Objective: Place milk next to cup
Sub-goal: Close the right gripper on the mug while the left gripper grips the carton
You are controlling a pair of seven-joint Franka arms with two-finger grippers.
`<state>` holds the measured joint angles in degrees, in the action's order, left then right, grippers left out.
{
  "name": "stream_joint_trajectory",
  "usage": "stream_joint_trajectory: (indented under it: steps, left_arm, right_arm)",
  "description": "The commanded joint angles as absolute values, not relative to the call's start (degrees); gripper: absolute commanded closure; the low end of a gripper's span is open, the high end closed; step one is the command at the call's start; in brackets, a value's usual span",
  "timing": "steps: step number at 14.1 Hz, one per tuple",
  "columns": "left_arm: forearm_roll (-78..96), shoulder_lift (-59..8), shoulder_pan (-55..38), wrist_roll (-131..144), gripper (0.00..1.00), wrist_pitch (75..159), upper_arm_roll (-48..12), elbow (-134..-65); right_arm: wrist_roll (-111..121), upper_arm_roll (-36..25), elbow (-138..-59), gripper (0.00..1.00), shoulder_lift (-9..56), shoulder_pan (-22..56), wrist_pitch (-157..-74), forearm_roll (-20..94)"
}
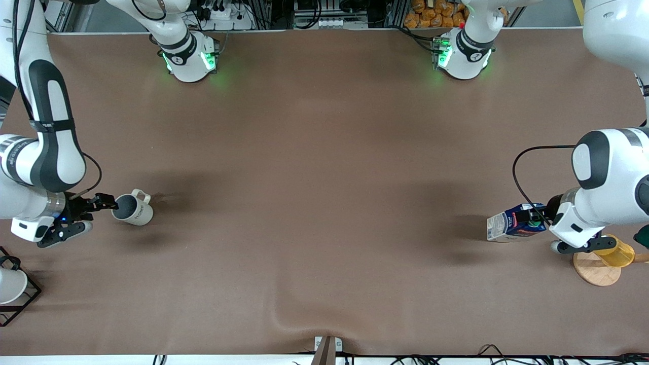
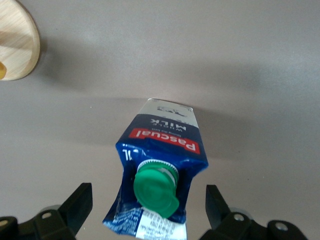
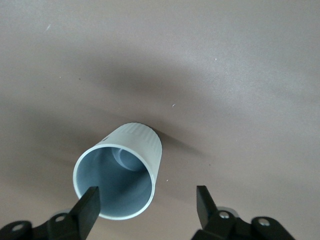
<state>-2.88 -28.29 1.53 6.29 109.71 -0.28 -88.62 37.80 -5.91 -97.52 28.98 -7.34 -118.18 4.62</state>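
The milk carton needs to be beside the cream mug (image 1: 134,209). My left gripper should next grab the carton by its end with the green cap (image 1: 531,219) to set it there.
The milk (image 1: 513,226) is a dark blue carton with a green cap and a red band, at the left arm's end of the table. My left gripper (image 1: 533,217) is at its cap end. In the left wrist view the carton (image 2: 162,145) lies between the wide-open fingers (image 2: 80,205), which do not touch it; the gripper (image 2: 147,206) is open. The cream mug (image 1: 134,209) is at the right arm's end. My right gripper (image 1: 107,203) is at its rim. In the right wrist view the mug (image 3: 142,145) shows its grey inside, one finger (image 3: 90,205) over its mouth; the gripper (image 3: 147,206) is open.
A yellow cup (image 1: 619,253) hangs on a wooden mug stand with a round base (image 1: 596,271) next to the left hand; the base also shows in the left wrist view (image 2: 17,45). A white cup in a black wire stand (image 1: 12,289) is near the right arm, nearer the front camera.
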Motion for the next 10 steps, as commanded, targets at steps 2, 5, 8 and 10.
stream_joint_trajectory:
  steps: [2,5,8,10]
  left_arm:
    - [-2.5,-29.4,1.6,6.1,0.0,110.3,-0.2,-87.9]
    - [-2.5,-29.5,2.0,5.8,0.25,110.0,-0.2,-88.2]
    - [-2.5,-29.5,1.9,5.8,0.54,109.7,-0.3,-88.2]
    - [-2.5,-29.5,1.7,5.9,0.62,109.5,-0.3,-88.2]
  right_arm:
    - [38.8,-5.1,-102.3,0.56,28.7,-8.2,-125.1,4.3]
    - [38.8,-5.1,-102.3,0.63,28.8,-8.3,-125.4,4.3]
    - [40.8,-5.1,-102.3,0.97,28.9,-8.3,-126.1,4.3]
    - [40.9,-5.1,-102.3,1.0,28.8,-8.3,-125.9,4.3]
